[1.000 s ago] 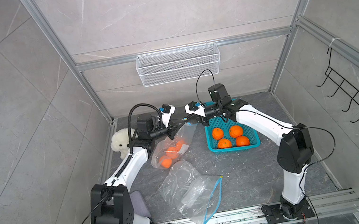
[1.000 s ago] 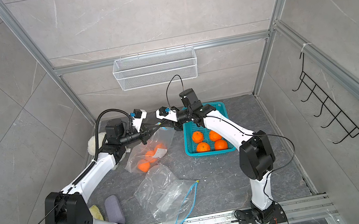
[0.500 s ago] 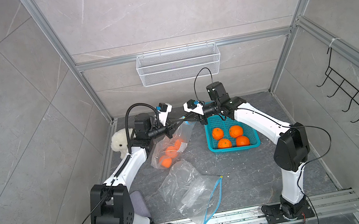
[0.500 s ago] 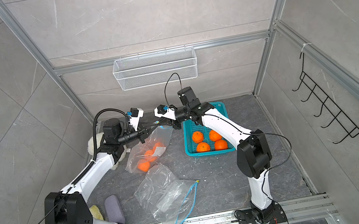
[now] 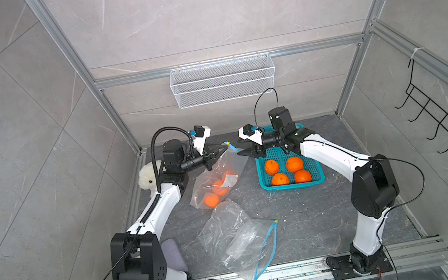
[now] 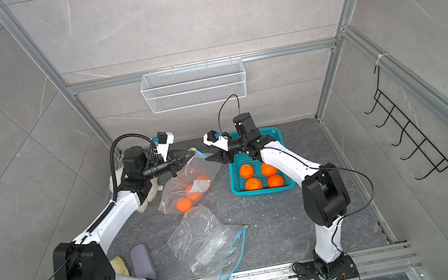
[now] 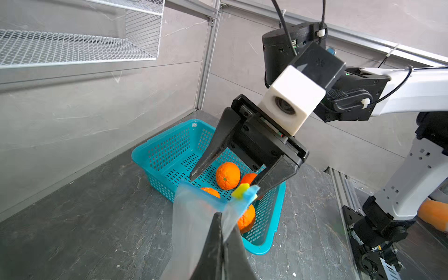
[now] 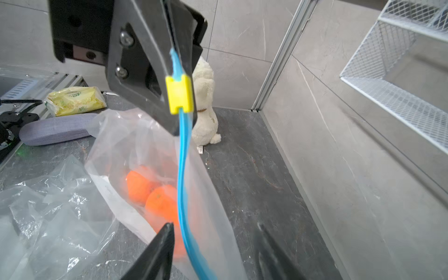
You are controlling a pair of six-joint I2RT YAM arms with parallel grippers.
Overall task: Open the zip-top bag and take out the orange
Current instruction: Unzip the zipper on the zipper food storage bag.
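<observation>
My right gripper should grip the yellow slider [image 8: 180,94] across its sides next, to slide it along the blue zip and open the bag.
The clear zip-top bag [image 5: 216,173] [image 6: 189,178] hangs tilted at the back left, its bottom resting on the table, with three oranges [image 5: 211,200] [image 8: 161,201] inside. My left gripper [image 5: 222,147] [image 7: 220,215] is shut on the bag's top corner, right by the yellow slider [image 8: 180,94] [image 7: 240,188]. From the slider the blue zip strip [image 8: 181,157] runs toward my right gripper [image 5: 240,152] [image 8: 214,225]. That gripper is open, one finger on each side of the strip and not pinching it.
A teal basket [image 5: 264,183] with several oranges sits under the right wrist. An empty clear bag [image 5: 234,238] lies near the front. A white plush toy [image 5: 146,176], a grey case [image 5: 173,255] and a yellow packet [image 8: 75,100] line the left side. A wire shelf [image 5: 223,83] hangs on the back wall.
My right gripper has gone from shut to open and drawn back to the right, away from the left gripper. The left gripper still holds the bag's corner.
</observation>
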